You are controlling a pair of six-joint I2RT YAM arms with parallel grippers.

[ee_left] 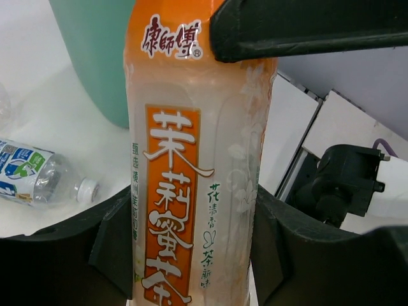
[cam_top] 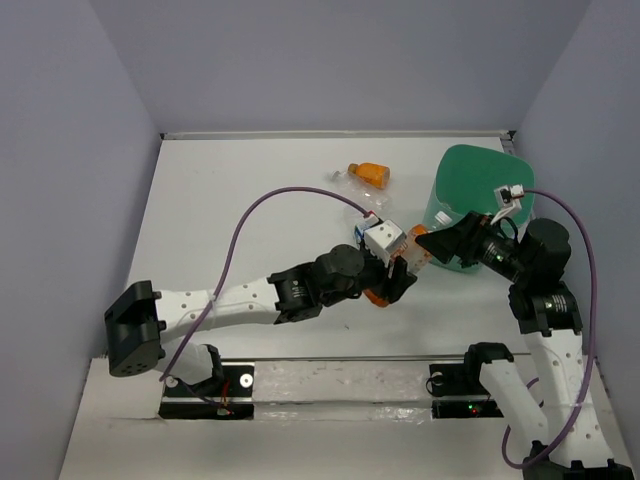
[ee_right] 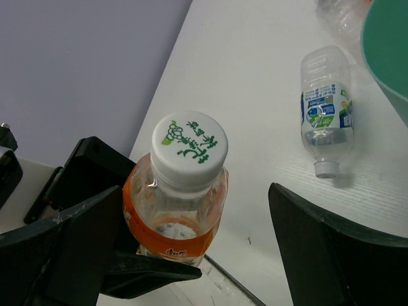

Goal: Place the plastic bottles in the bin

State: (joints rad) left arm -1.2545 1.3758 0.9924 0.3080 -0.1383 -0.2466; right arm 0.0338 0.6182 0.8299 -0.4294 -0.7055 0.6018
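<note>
My right gripper should close on the bottle now. The gripper's finger reaches past the orange shoulder (cam_top: 421, 238) (ee_right: 176, 223), and the bottle is between the gripper's open fingers.
My left gripper (ee_left: 191, 248) is shut on the lower body of an orange-labelled tea bottle (ee_left: 191, 146) and holds it tilted above the table. The bottle's white cap (ee_right: 189, 148) points at the right wrist camera. My right gripper (ee_right: 197, 245) is open, with one finger on each side of the bottle's neck; the right-hand finger (ee_right: 331, 248) stands well apart from it. From above, both grippers (cam_top: 395, 272) (cam_top: 427, 243) meet just left of the mint-green bin (cam_top: 480, 190). A clear bottle with a blue label (ee_right: 325, 108) lies on the table beside the bin.
A second orange-labelled bottle (cam_top: 368, 175) lies on the table left of the bin, toward the back. Purple-grey walls close in the table on three sides. The arm bases and a metal rail (cam_top: 340, 360) run along the near edge.
</note>
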